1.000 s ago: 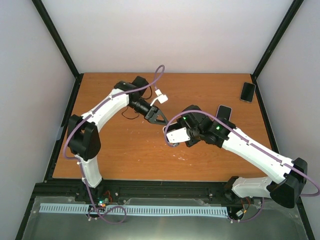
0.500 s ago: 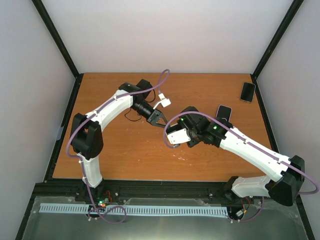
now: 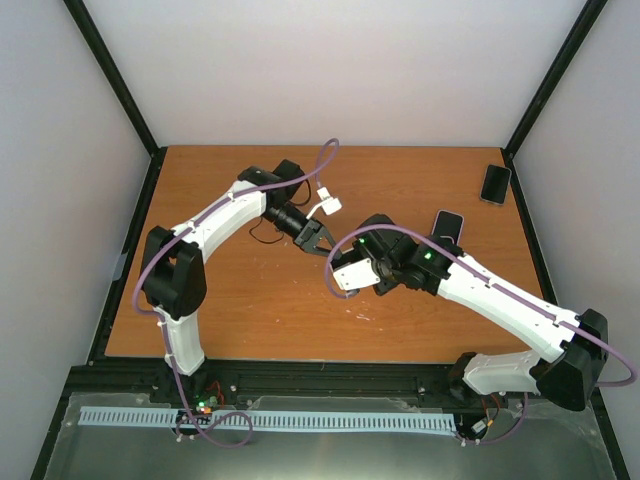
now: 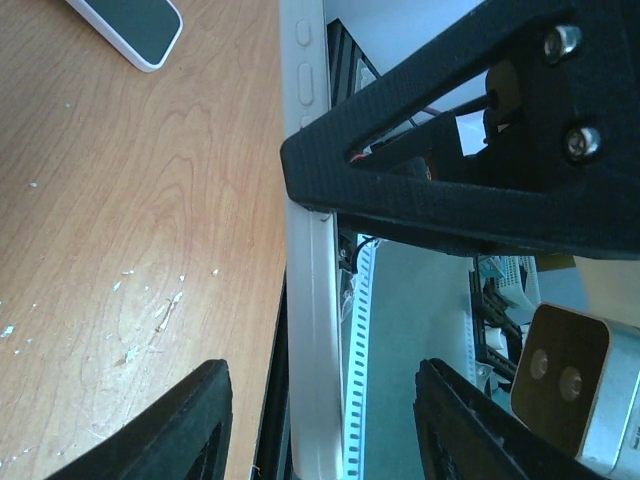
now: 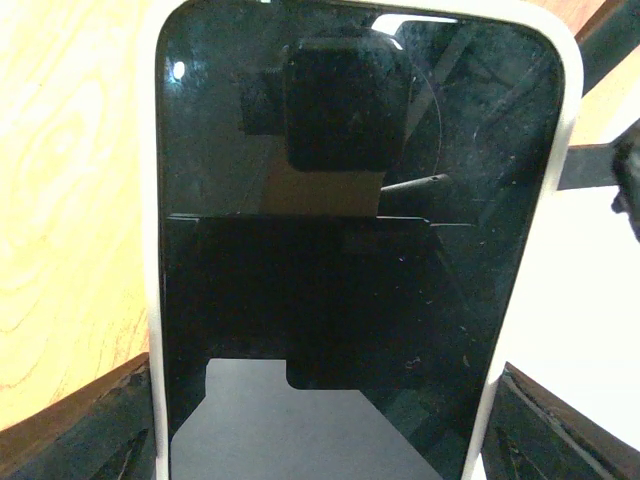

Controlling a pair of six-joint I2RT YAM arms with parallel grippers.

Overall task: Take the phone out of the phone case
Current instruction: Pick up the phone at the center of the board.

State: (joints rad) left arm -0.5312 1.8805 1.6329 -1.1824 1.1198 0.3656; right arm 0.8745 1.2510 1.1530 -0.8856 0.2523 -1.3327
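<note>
Next, the left gripper grabs the white case by its long edge [image 4: 316, 385], which leaves the right gripper free to let go and move to a new spot on it.
A phone with a black screen [image 5: 350, 250] sits in a white case [image 5: 155, 250] and fills the right wrist view. My right gripper [image 5: 322, 430] is shut on its two long sides and holds it above the table's middle [image 3: 345, 274]. My left gripper [image 3: 318, 238] is open right beside it. In the left wrist view the case's white edge [image 4: 308, 250] runs between my open left fingers [image 4: 185, 425], and I cannot tell whether they touch it. The right gripper's black finger [image 4: 450, 160] crosses above.
A second phone [image 3: 447, 224] lies on the wooden table [image 3: 230, 300] behind the right arm. A third phone [image 3: 495, 184] lies at the far right corner. A white-cased phone [image 4: 130, 25] shows at the top left of the left wrist view.
My left gripper has moved right and closed in on the held phone. My right gripper with the phone has shifted slightly left toward it.
</note>
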